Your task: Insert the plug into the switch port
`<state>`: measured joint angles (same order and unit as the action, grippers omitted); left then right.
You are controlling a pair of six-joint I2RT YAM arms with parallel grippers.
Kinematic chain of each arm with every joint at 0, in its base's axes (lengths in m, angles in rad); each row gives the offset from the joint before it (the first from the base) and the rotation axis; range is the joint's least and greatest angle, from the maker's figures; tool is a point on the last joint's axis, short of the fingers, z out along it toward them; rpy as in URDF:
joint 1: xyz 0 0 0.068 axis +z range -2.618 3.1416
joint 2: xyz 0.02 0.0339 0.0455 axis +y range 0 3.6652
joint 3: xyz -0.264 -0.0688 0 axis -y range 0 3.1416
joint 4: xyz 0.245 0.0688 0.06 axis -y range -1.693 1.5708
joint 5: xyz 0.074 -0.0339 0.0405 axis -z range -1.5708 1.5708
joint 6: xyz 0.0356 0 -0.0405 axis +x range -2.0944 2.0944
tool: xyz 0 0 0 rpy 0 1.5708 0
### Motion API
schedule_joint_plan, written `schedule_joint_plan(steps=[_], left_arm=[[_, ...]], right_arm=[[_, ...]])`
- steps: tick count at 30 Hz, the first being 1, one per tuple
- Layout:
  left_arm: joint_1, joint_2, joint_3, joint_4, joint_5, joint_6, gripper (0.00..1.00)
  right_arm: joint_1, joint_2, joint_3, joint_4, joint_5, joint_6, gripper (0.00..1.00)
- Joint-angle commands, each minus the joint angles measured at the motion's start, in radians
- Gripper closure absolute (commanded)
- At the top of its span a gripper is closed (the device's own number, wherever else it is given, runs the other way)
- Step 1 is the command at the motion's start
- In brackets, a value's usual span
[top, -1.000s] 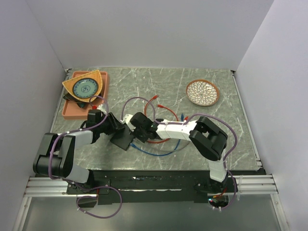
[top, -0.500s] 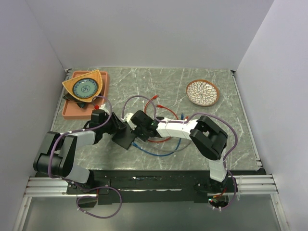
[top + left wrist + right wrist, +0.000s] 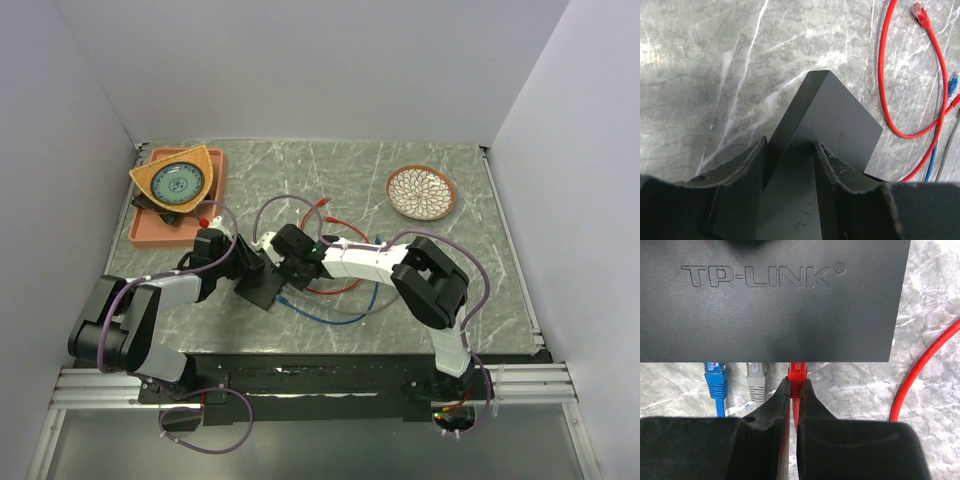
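Note:
My right gripper releases the red plug (image 3: 797, 373) next, since it meets the box's edge as deep as the blue and grey plugs and would remain seated.
The switch (image 3: 790, 305) is a flat black box marked TP-LINK, seen from above (image 3: 258, 284). My left gripper (image 3: 790, 167) is shut on one end of it, a finger on each side of the box (image 3: 832, 117). My right gripper (image 3: 796, 390) is shut on the red plug (image 3: 797, 373), whose tip meets the box's near edge. A blue plug (image 3: 716, 377) and a grey plug (image 3: 756, 377) sit in the same row to its left. The switch port itself is hidden under that edge. In the top view the right gripper (image 3: 287, 266) is just right of the box.
Red cable (image 3: 336, 289) and blue cable (image 3: 330, 316) loop on the marble table right of the box. The red cable's other plug (image 3: 919, 12) lies loose. An orange tray (image 3: 150, 232) with a yellow dish (image 3: 180, 180) stands at the back left, and a patterned bowl (image 3: 421, 191) at the back right.
Both grippers and the box have shifted slightly, the left one rightward and the right one in towards the box. Both grips are unchanged.

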<state>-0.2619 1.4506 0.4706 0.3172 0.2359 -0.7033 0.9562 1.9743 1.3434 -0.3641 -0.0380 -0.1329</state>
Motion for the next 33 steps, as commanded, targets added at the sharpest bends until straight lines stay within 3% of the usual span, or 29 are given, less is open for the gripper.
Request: schedule_joint_plan(steps=[1, 6, 11, 14, 19, 29, 33], left_arm=[[-0.105, -0.018, -0.026, -0.093, 0.247, -0.11, 0.55], [-0.103, -0.058, -0.009, -0.142, 0.183, -0.114, 0.52], [-0.096, -0.098, 0.036, -0.236, 0.071, -0.104, 0.39], [-0.076, -0.119, 0.057, -0.299, -0.001, -0.116, 0.31], [-0.033, -0.168, 0.06, -0.345, -0.059, -0.133, 0.27], [-0.025, -0.369, 0.106, -0.424, -0.13, -0.11, 0.18], [-0.025, -0.464, 0.118, -0.438, -0.152, -0.101, 0.15]], right_arm=[[0.018, -0.009, 0.102, 0.413, -0.102, 0.013, 1.0], [0.019, -0.035, 0.048, 0.37, -0.086, 0.021, 0.98], [0.018, -0.09, -0.025, 0.312, -0.047, 0.03, 0.81], [0.018, -0.114, -0.058, 0.274, 0.013, 0.047, 0.79], [0.015, -0.16, -0.107, 0.245, 0.121, 0.065, 0.67], [0.0, -0.287, -0.107, 0.168, 0.199, 0.091, 0.13], [-0.014, -0.325, -0.09, 0.134, 0.225, 0.124, 0.01]])
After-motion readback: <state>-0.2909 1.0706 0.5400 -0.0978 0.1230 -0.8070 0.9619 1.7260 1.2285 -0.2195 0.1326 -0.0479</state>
